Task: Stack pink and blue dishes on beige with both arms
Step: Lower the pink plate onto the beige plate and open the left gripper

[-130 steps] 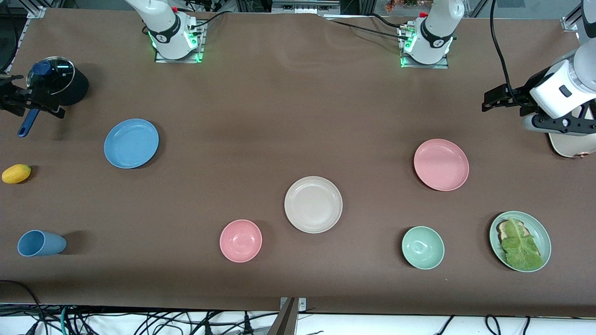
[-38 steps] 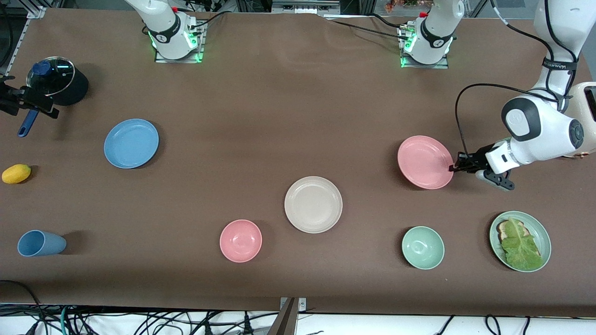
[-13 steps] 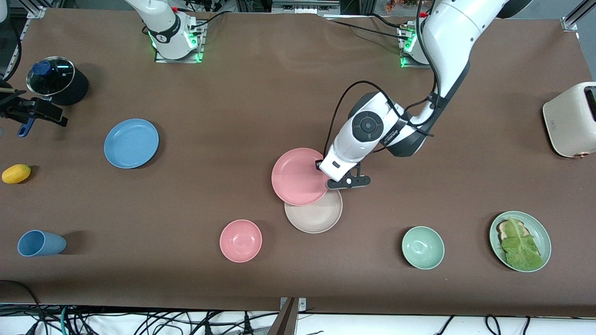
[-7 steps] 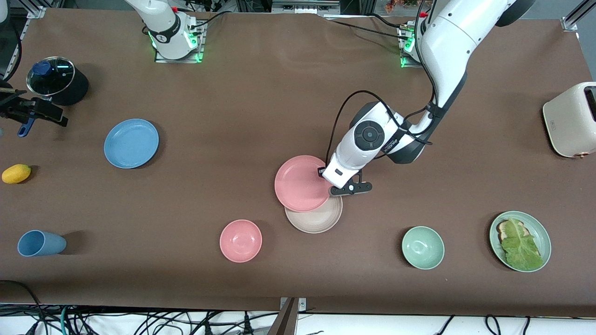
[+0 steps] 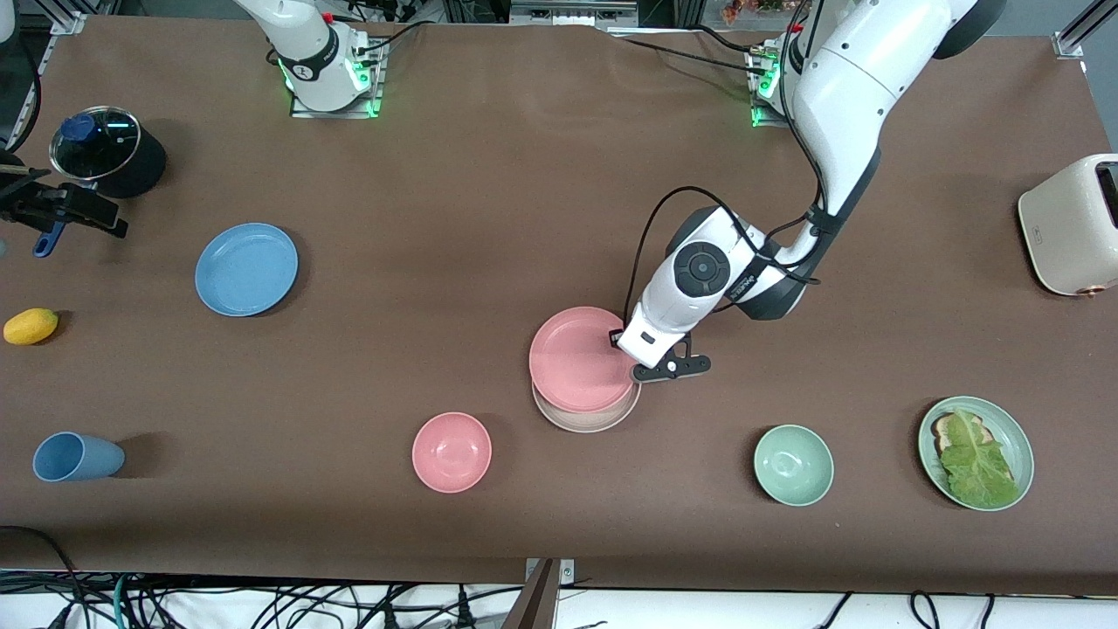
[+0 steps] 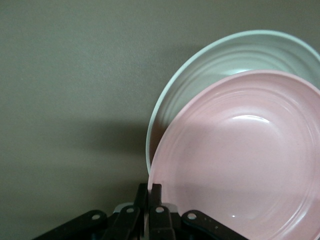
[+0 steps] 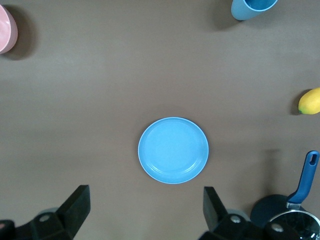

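Note:
My left gripper is holding the pink plate and should keep holding it until it sits centred on the beige plate, because the beige rim [image 5: 589, 428] sticks out past the pink plate at its far edge [image 5: 583, 411]. I should move my left gripper about 4 cm outward and lower it about 1 cm first, then open it to let go of the pink plate.
My left gripper [image 5: 622, 337] is shut on the rim of the pink plate [image 5: 581, 358] and holds it over the beige plate [image 5: 587, 422]. The pink plate covers most of the beige one, whose rim shows only on the side nearer the camera. In the left wrist view the fingers [image 6: 156, 192] pinch the pink plate [image 6: 240, 165], with the beige plate [image 6: 200, 80] below it. The blue plate [image 5: 246, 268] lies flat toward the right arm's end of the table. My right gripper [image 5: 65, 210] hangs high, open and empty [image 7: 145, 207], looking down on the blue plate [image 7: 173, 150].
A pink bowl [image 5: 452, 452], a green bowl [image 5: 793, 465] and a green plate with lettuce [image 5: 976, 452] lie near the front edge. A toaster [image 5: 1070, 227] stands at the left arm's end. A blue cup [image 5: 77, 456], a lemon [image 5: 31, 326] and a lidded black pot [image 5: 105, 153] are at the right arm's end.
My left gripper took the pink plate by its rim and carried it from the left arm's end of the table to over the beige plate. The right arm has barely moved.

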Motion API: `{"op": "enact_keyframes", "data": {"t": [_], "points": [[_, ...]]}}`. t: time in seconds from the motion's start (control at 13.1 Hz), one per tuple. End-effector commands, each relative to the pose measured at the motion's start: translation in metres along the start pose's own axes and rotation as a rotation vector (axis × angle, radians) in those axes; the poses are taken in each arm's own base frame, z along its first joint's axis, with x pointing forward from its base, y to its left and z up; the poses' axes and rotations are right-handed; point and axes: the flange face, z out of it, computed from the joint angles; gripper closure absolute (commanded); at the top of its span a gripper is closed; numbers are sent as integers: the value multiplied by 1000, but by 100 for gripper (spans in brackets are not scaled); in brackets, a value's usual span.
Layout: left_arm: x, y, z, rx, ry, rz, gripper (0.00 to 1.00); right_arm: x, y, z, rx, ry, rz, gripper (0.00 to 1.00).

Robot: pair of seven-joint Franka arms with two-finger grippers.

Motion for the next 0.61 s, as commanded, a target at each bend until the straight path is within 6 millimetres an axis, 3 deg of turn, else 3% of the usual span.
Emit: {"op": "enact_keyframes", "data": {"t": [0.0,0.31,0.54], "points": [[16,2,-9,-6,32,-7,100,-2,-2,-5,14,0,1,0],[31,-5,-12,-24,33,-47,100,-2,-2,-5,14,0,1,0],[40,-11,6,-20,24,-61,100,-2,-2,-5,14,0,1,0]]}}
